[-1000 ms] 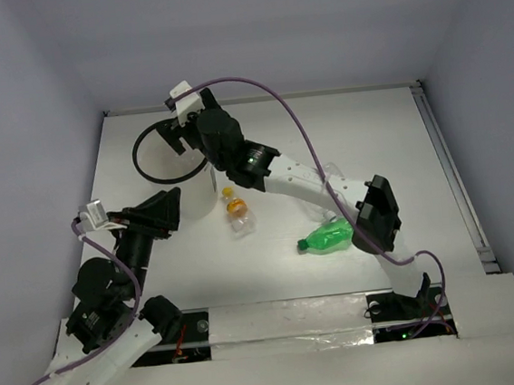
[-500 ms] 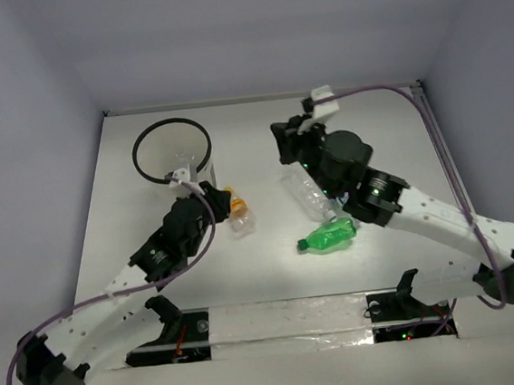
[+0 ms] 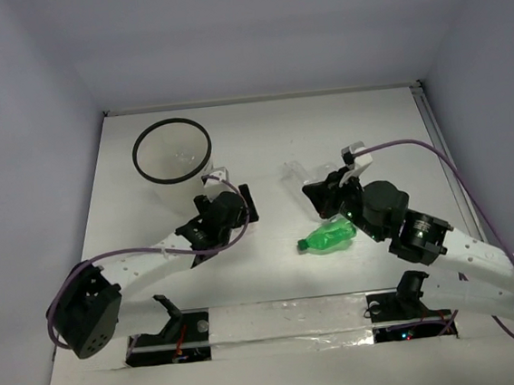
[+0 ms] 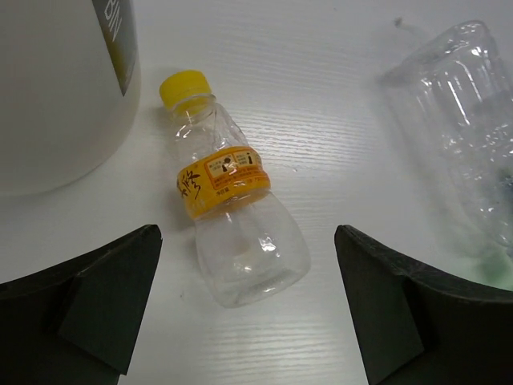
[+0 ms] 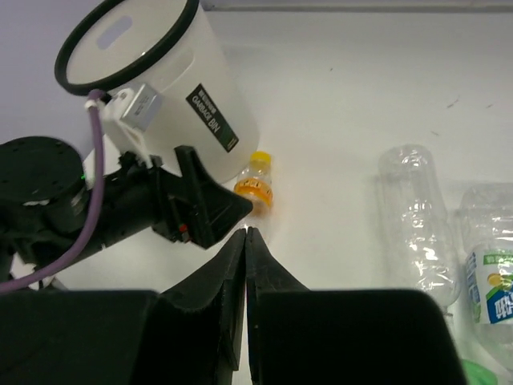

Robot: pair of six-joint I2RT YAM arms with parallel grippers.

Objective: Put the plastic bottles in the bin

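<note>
My left fingers must go about 5 cm down and about 3 cm outward to reach the tiny bottle's orange label before closing.
A tiny clear bottle (image 4: 232, 224) with a yellow cap and orange label lies on the table beside the white bin (image 4: 56, 96). My left gripper (image 4: 244, 265) hangs open above it, one finger on each side of the bottle's base, touching nothing. In the top view the left gripper (image 3: 229, 204) covers this bottle. My right gripper (image 5: 245, 231) is shut and empty, and points at the left gripper. A green bottle (image 3: 327, 236) lies just near of the right gripper (image 3: 314, 191). Clear bottles (image 5: 417, 224) lie to its right, one with a blue-and-white label (image 5: 489, 281).
The bin (image 3: 173, 155), with its black ring rim, stands upright at the far left. Both arms reach over the table's middle, the left gripper low and the right one higher up. White walls enclose the table on the left, right and far sides.
The left gripper has opened and moved a little right over the tiny bottle. The right arm has drawn back from the far middle to beside the green bottle, and its gripper has closed.
</note>
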